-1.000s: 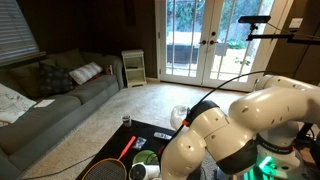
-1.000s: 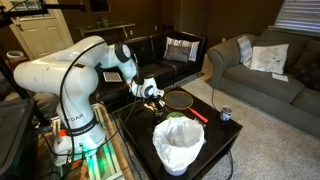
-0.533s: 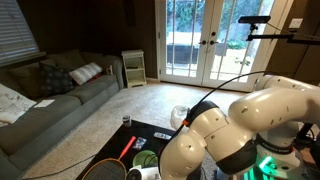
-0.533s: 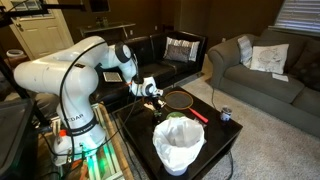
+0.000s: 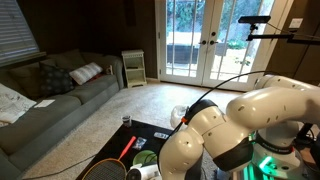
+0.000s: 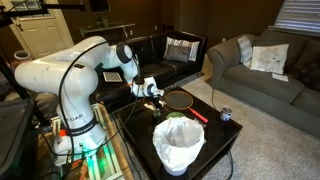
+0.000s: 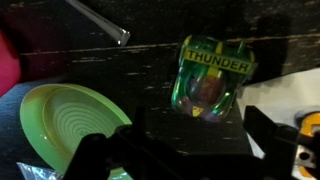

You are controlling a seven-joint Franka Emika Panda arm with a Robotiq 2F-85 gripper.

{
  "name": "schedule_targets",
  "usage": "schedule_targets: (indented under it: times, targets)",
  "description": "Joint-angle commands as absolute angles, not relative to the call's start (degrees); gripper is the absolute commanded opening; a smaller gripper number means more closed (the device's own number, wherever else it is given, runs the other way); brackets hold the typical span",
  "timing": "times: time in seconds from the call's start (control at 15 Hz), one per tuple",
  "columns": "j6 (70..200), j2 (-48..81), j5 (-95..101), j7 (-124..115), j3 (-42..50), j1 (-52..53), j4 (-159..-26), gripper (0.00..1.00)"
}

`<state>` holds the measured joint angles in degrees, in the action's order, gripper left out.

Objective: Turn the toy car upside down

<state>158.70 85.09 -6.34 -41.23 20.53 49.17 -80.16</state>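
My gripper grips the toy car (image 7: 212,78) across its two sides next, near the car's end opposite the word THUNDER. This leaves the car free to tip over upside down.
In the wrist view the toy car (image 7: 212,78) lies on the black table (image 7: 150,70). A shiny green-rimmed face with the word THUNDER is turned up toward the camera. My gripper (image 7: 197,125) hangs just above and behind it, open. Its dark fingers (image 7: 262,125) stand well apart and nothing is between them. The green dish (image 7: 68,122) sits a short way to the car's left. In an exterior view the gripper (image 6: 152,93) hovers low over the table's back left side, and the car itself can be made out there, small and green, just beneath the fingers.
A racket (image 6: 180,99) with a long red handle lies on the table (image 6: 215,140). A small can (image 6: 226,115) stands near its far corner. A white bag-lined bin (image 6: 178,146) stands in front. Sofas surround the table.
The arm stays in the same place in both exterior views. The jaws have gone from shut to wide apart.
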Motion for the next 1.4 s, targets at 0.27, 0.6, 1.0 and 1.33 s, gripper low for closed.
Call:
schedule_targets:
  times: [0.27,0.6,1.0,1.33]
  targets:
    - [158.35,85.13,0.02,-49.65,12.68,38.34,-76.35,1.0]
    - [158.52,85.44,-2.59,-47.5,9.21,35.06,-75.2,1.0]
    - [158.83,85.31,-1.95,-46.87,7.99,34.81,-75.5,0.74]
    - [160.55,87.19,-1.84,-47.26,9.37,35.8,-73.12,0.42]
